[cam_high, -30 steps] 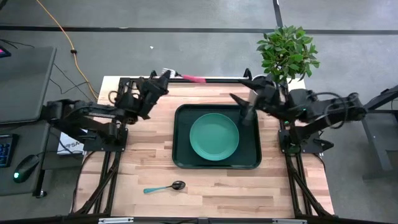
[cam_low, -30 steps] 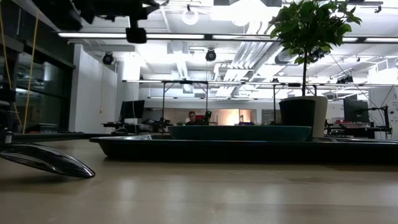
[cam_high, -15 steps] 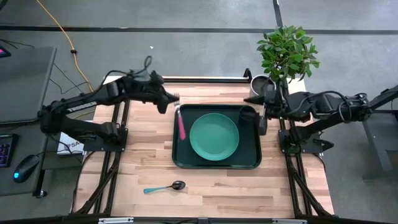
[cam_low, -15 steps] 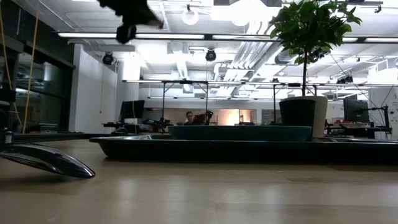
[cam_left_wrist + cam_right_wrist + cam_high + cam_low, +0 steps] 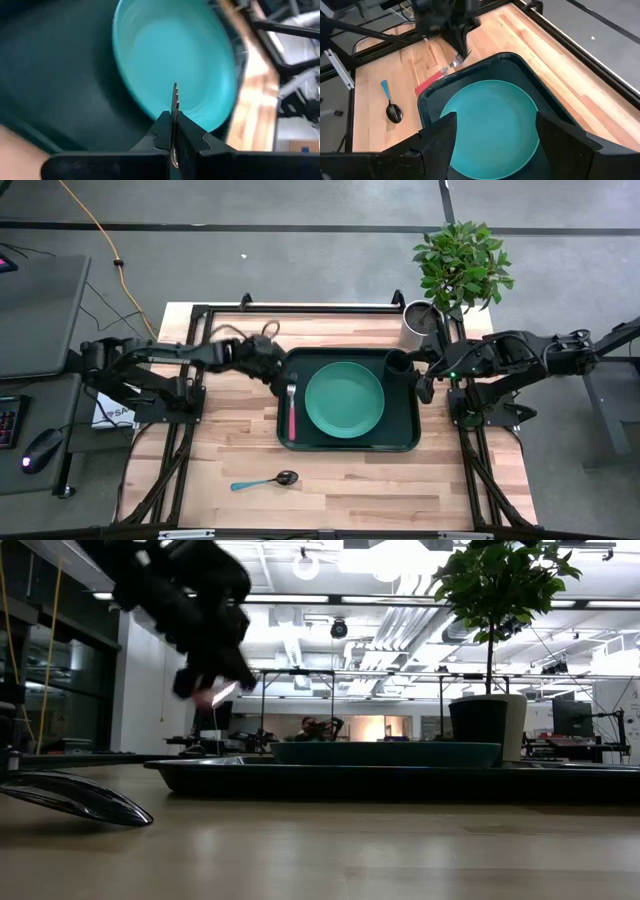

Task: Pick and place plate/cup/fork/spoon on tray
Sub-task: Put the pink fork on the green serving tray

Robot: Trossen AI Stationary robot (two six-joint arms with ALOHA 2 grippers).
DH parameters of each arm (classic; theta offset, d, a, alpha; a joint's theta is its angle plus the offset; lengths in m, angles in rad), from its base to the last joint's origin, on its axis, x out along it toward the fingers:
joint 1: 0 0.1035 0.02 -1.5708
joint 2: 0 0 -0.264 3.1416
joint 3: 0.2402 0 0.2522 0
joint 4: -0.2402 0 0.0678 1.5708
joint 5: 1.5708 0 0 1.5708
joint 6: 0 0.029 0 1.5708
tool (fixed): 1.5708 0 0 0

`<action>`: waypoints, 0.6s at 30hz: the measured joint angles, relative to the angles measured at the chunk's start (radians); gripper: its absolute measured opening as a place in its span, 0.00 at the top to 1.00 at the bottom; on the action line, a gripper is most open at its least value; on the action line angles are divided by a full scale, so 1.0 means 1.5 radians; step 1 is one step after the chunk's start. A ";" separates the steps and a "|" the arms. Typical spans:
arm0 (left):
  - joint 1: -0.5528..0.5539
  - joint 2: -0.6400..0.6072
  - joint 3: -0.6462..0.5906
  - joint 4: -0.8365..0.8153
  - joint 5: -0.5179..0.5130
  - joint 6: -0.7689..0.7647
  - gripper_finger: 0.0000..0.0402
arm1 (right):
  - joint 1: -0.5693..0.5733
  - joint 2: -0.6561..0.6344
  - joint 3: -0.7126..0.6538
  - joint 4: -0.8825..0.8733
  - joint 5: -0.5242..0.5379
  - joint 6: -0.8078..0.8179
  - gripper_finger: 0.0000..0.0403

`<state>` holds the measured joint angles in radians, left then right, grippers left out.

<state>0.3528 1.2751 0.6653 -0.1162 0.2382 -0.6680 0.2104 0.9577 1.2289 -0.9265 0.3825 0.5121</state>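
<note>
The fork is still in the air above the tray, beside the plate, so it's too early to let go. My left gripper should keep hold of the fork and lower it about 10 cm first, until it lies on the tray's bottom.
The teal plate lies in the dark green tray. The black cup stands in the tray's far right corner. My left gripper is over the tray's left rim, shut on the pink-handled fork. My right gripper is open and empty just off the tray's right rim, beside the cup. The teal-handled spoon lies on the table near the front edge; its bowl also shows in the low view. My left gripper pinches the fork's metal neck between its two shut fingers, just behind the tines, which stick out past the fingertips. The fingers come slanting down from the table's left. The pink handle reaches toward the near edge over the tray's left side, and appears clear of the tray.
A white plant pot with a leafy plant stands at the table's far right corner, behind my right arm. Bare wood lies between the tray and the spoon. A person shows far off in the room behind the table.
My left gripper has carried the fork from the table's far edge toward the near edge and down to the tray's left side, and the fork has turned so that its handle points toward the near edge. My right gripper has drawn back from the cup toward the table's right edge.
</note>
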 joint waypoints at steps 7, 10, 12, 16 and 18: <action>-0.045 0.078 -0.084 0.180 -0.067 -0.106 1.00 | 0.000 0.000 0.000 0.007 0.033 -0.003 0.35; -0.038 0.118 -0.082 0.211 -0.057 -0.102 1.00 | 0.000 0.000 0.000 0.007 0.047 -0.002 0.35; -0.031 0.144 -0.075 0.220 -0.041 -0.093 1.00 | 0.000 0.000 0.000 0.008 0.047 -0.003 0.35; -0.013 0.184 -0.050 0.222 -0.018 -0.064 1.00 | 0.000 0.000 0.000 0.010 0.047 0.005 0.35; -0.005 0.196 -0.040 0.221 -0.011 -0.053 1.00 | 0.000 0.000 0.000 0.013 0.047 0.004 0.35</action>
<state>0.3452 1.5694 0.6050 0.2148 0.2222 -0.7472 0.2104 0.9581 1.2285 -0.9070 0.4534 0.5186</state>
